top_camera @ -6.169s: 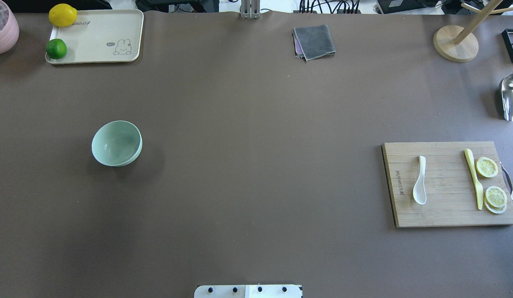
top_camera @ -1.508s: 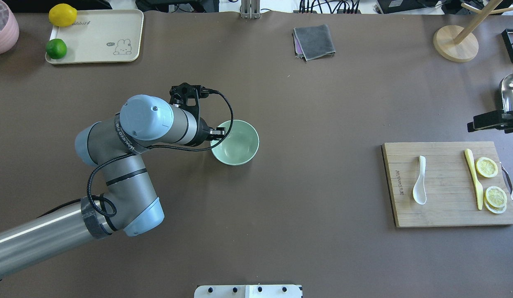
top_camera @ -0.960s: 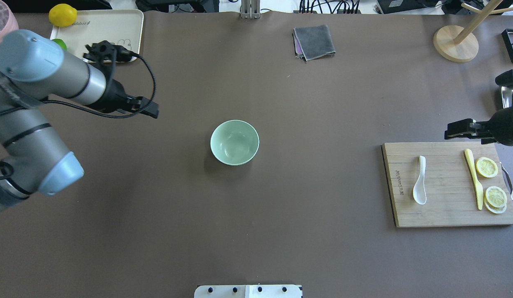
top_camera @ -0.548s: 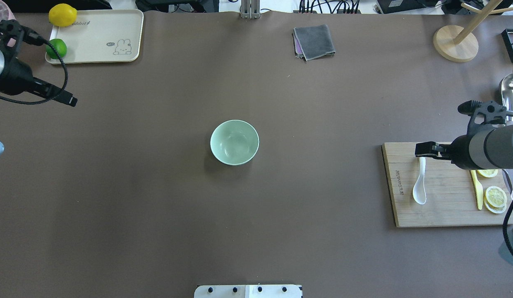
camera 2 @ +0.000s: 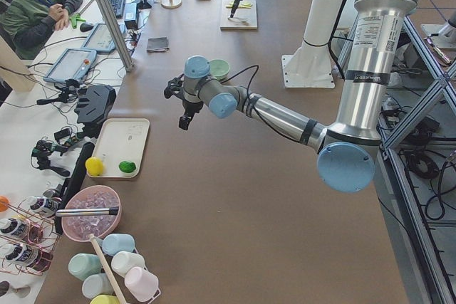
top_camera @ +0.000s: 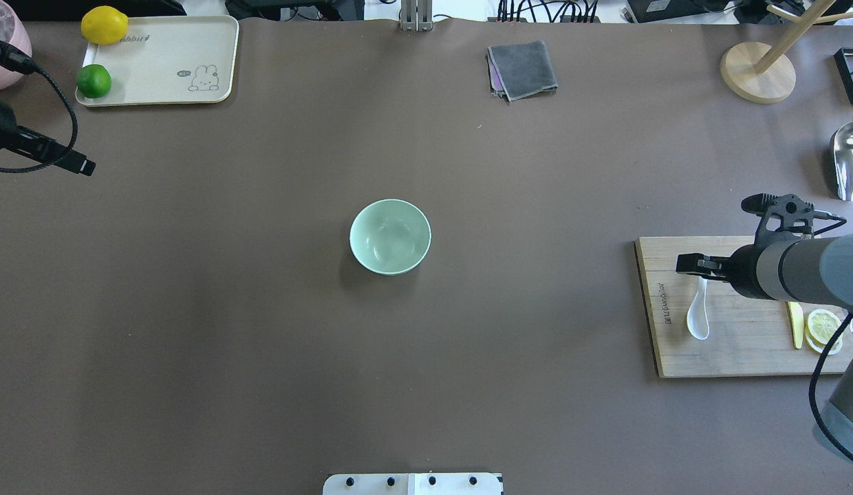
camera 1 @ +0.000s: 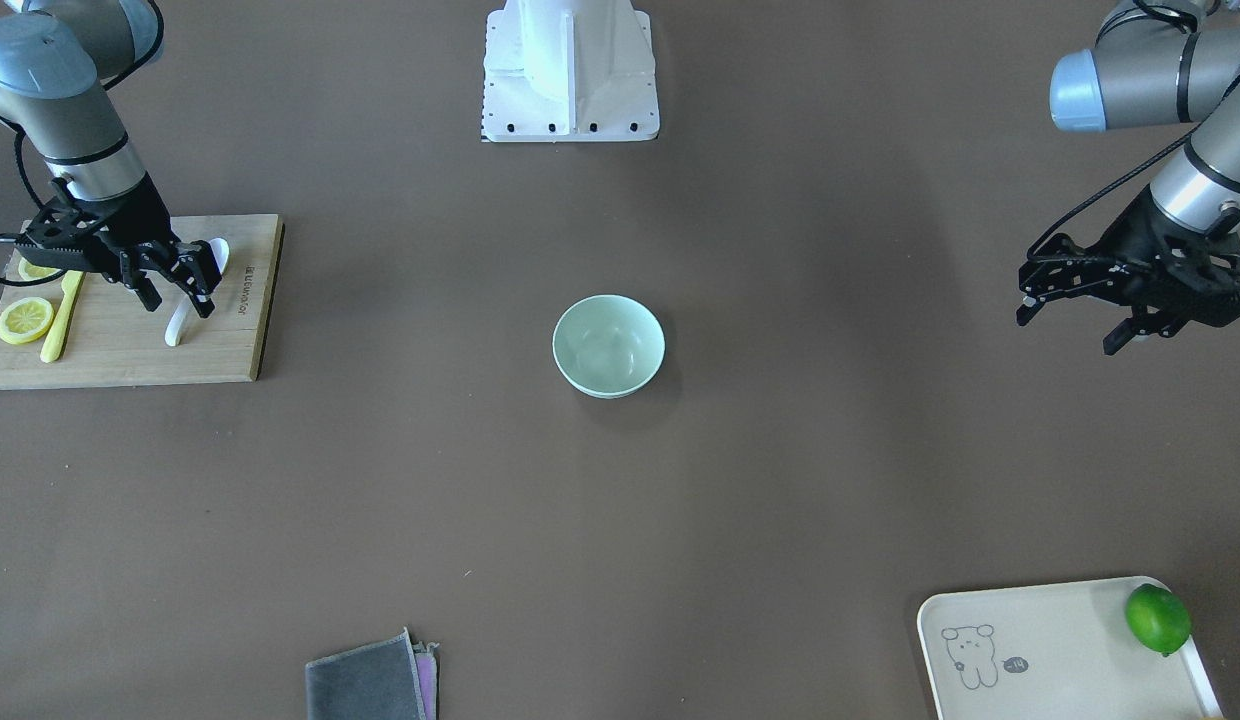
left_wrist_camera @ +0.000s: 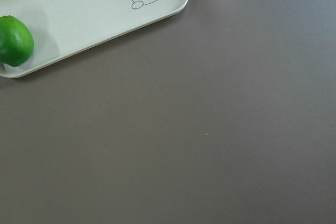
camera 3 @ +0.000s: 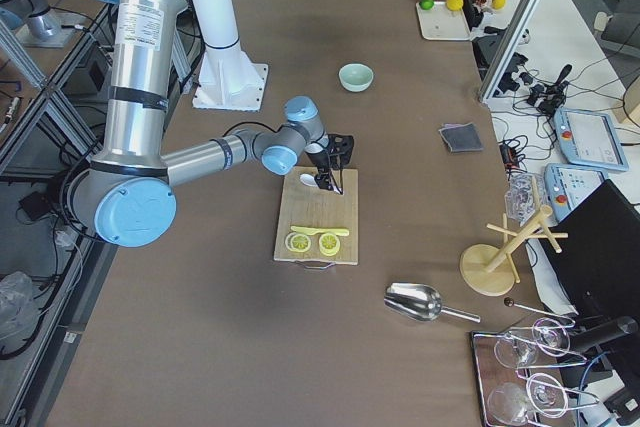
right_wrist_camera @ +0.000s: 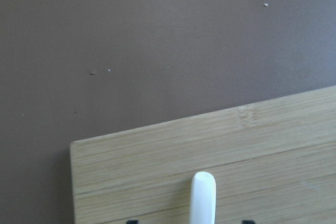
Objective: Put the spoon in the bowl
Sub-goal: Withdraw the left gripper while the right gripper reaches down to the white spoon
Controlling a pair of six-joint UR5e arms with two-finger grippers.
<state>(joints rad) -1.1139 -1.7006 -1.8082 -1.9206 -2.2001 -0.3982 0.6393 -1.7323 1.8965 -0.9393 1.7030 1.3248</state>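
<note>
My right gripper grabs the white spoon by its handle (camera 1: 176, 326) next, to place the spoon in the mint-green bowl (camera 1: 607, 344).
The white spoon (top_camera: 698, 313) lies on the wooden cutting board (top_camera: 743, 354) at the right, scoop toward the robot. The board also shows in the front view (camera 1: 120, 365). My right gripper (top_camera: 688, 265) hovers over the spoon's handle end, jaws open and one on each side of the handle (camera 1: 180, 325). The right wrist view shows the handle tip (right_wrist_camera: 203, 195) between two dark fingertips. The mint-green bowl (top_camera: 390, 236) stands empty at the table's middle. My left gripper (camera 1: 1070, 328) is open and empty, raised at the far left (top_camera: 82, 166).
A yellow knife (top_camera: 796, 324) and lemon slices (top_camera: 824, 326) lie on the board beside the right arm. A cream tray (top_camera: 158, 65) with a lime (top_camera: 93, 80) and a lemon (top_camera: 104, 25) sits back left. A grey cloth (top_camera: 523, 69), a wooden stand (top_camera: 757, 72) and a metal scoop (top_camera: 849, 161) are at the back.
The left arm brought the bowl to the table's middle, let it go and drew back to the far left. The right arm came in and moved over the spoon's handle.
</note>
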